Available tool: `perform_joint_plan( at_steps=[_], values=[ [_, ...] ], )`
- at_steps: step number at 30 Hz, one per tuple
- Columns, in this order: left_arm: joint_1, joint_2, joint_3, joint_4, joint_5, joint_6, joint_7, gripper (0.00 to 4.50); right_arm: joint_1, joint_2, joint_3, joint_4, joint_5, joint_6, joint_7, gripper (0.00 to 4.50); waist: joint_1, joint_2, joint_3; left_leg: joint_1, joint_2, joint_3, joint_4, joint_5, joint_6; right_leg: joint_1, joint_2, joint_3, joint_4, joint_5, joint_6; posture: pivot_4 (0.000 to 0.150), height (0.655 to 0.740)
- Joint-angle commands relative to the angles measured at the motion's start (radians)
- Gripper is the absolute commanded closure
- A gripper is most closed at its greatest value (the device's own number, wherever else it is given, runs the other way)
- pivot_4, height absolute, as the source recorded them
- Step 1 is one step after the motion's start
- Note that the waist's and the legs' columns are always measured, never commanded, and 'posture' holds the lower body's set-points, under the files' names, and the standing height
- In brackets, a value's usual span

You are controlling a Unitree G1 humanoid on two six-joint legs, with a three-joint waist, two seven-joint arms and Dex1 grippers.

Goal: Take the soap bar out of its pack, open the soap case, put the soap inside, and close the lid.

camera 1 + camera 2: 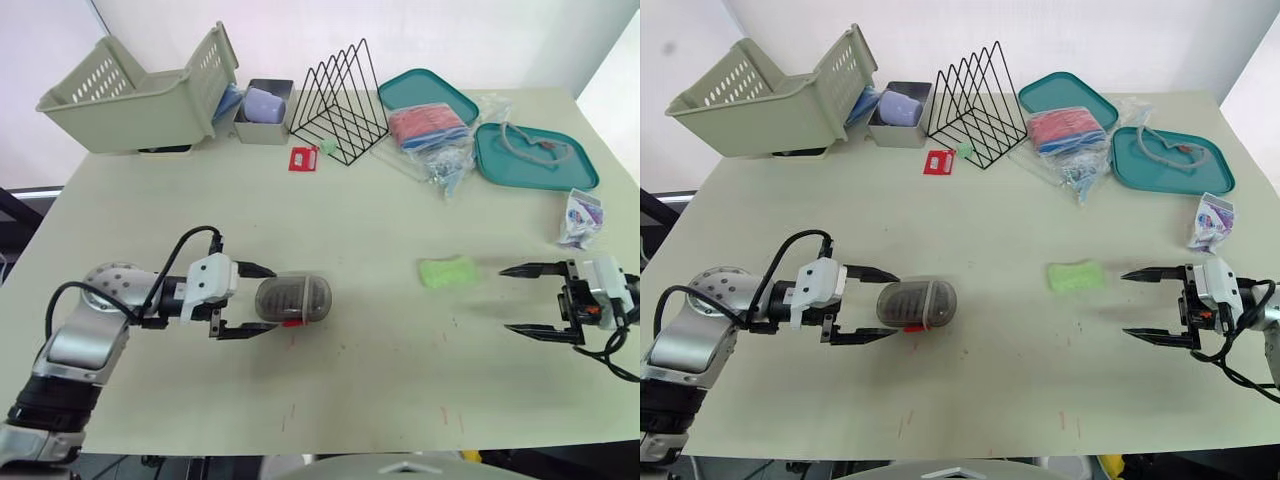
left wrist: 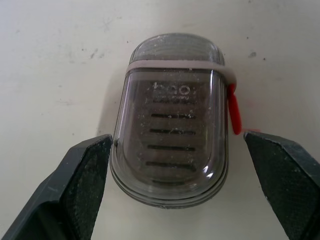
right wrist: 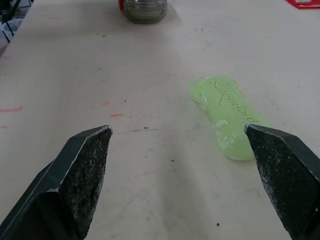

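Note:
My left gripper next grabs the soap case by its long straight sides, which face each other, since the soap case [image 1: 293, 298] curves round at its ends.
A smoky grey soap case [image 1: 293, 298] with a closed lid and a small red tab lies on the table at front left. My left gripper [image 1: 257, 300] is open, its fingers either side of the case's near end without touching it. The case shows up close in the left wrist view [image 2: 172, 135]. A bare green soap bar [image 1: 447, 271] lies flat on the table right of centre. My right gripper [image 1: 520, 299] is open, a short way to the right of the bar, which appears in the right wrist view [image 3: 227, 115]. The crumpled soap pack [image 1: 581, 218] lies at the right edge.
Along the back stand a tilted beige basket [image 1: 140, 95], a small grey bin [image 1: 264, 112], a black wire rack [image 1: 341, 100], a red card [image 1: 303, 159], two teal lids [image 1: 535, 157] and a bagged red-and-blue item [image 1: 430, 128].

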State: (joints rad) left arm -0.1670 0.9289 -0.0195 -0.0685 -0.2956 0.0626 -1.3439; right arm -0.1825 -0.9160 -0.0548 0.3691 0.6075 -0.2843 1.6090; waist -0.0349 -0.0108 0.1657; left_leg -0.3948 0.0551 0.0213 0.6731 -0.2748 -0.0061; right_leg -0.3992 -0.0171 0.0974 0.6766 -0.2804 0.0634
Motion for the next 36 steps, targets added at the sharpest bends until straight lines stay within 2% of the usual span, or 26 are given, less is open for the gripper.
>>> perform_joint_plan(
  at_steps=[1,9,29,32,36],
  values=[
    [-0.045,0.000,-0.037,0.039,0.042,-0.011,-0.007,0.00,-0.001,-0.013,-0.008,-0.017,0.034,0.000,0.005,0.05,0.000,0.000,0.000,0.000,0.000,0.000,0.000,0.000,0.000,0.000,0.000,0.000,0.000,0.000,0.000,0.150,0.7400],
    [-0.109,-0.017,-0.086,0.088,0.069,-0.011,-0.028,0.00,0.023,0.004,-0.019,-0.033,0.024,0.005,0.005,0.05,0.000,0.000,0.000,0.000,0.000,0.000,0.000,0.000,0.000,0.000,0.000,0.000,0.000,0.000,0.000,0.150,0.7400],
    [-0.137,-0.035,-0.100,0.084,0.058,-0.014,-0.067,0.00,0.054,0.025,-0.052,-0.048,-0.012,0.012,0.005,0.05,0.000,0.000,0.000,-0.001,0.000,-0.001,0.001,0.000,0.000,0.000,0.000,0.000,0.001,0.000,0.000,0.150,0.7400],
    [-0.140,-0.038,-0.106,0.088,0.061,-0.008,-0.067,0.72,0.048,0.024,-0.051,-0.044,-0.014,0.013,0.005,0.00,0.000,0.000,0.000,-0.001,0.000,0.000,0.002,0.000,0.000,0.000,0.000,0.000,0.001,0.000,0.000,0.150,0.7400],
    [-0.131,-0.039,-0.109,0.088,0.070,-0.017,-0.064,0.72,0.042,0.023,-0.050,-0.043,-0.017,0.017,0.005,0.00,0.000,0.000,0.000,-0.001,0.000,-0.001,0.002,0.000,0.000,0.000,0.000,0.000,0.001,0.000,0.000,0.150,0.7400]
  ],
)
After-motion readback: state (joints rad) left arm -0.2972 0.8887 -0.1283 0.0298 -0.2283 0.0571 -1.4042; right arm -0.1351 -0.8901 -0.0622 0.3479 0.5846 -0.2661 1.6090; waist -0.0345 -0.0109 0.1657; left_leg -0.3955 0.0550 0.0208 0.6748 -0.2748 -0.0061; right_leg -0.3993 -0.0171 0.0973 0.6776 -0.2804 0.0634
